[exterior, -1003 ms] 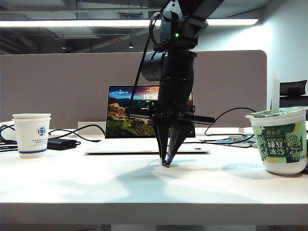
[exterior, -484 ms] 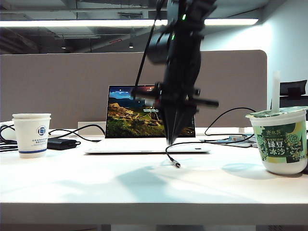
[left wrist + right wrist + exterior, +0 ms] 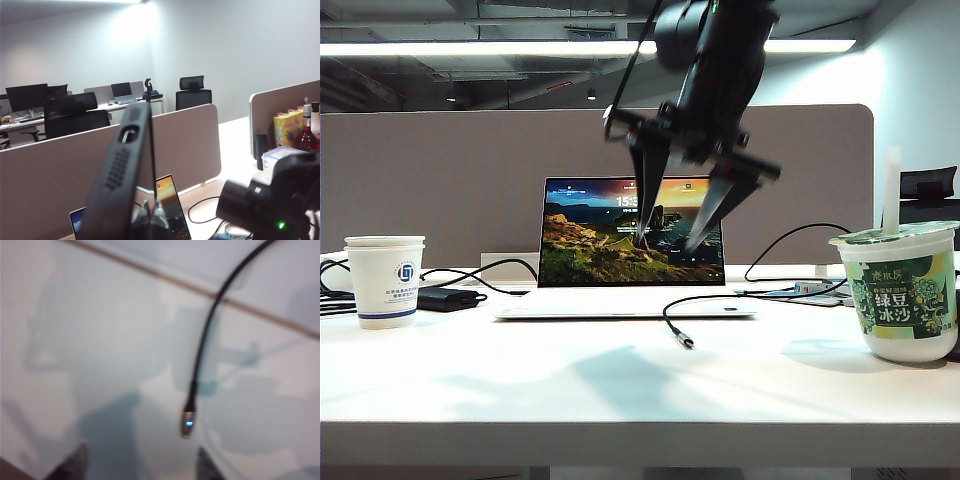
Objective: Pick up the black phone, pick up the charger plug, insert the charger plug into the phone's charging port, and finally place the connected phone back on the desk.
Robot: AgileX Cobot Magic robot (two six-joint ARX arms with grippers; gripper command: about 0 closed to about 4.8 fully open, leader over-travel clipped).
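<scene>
I should next grip the charger plug with my right gripper by its straight metal housing (image 3: 684, 340) to insert it, since the thin black cable (image 3: 720, 297) curves slack behind the plug.
In the left wrist view the black phone (image 3: 122, 165) stands on edge, its charging port (image 3: 129, 134) in the short edge facing the camera. My left gripper (image 3: 152, 216) is shut on it; neither shows in the exterior view. The charger plug (image 3: 686, 341) lies on the white desk (image 3: 620, 385) in front of the laptop, at the end of its thin black cable (image 3: 720, 297). My right gripper (image 3: 667, 241) hangs open well above it, nothing between its fingers. In the right wrist view the plug (image 3: 188, 422) lies on the desk just ahead of the open gripper (image 3: 140, 466).
An open laptop (image 3: 630, 250) stands behind the plug. A paper cup (image 3: 385, 280) and a black power brick (image 3: 448, 298) are at the left, and a sealed drink cup with a straw (image 3: 905, 290) at the right. A grey partition (image 3: 440, 180) backs the desk.
My right gripper, shut at the plug on the desk a second ago, has risen without it and opened wide. The plug stays on the desk.
</scene>
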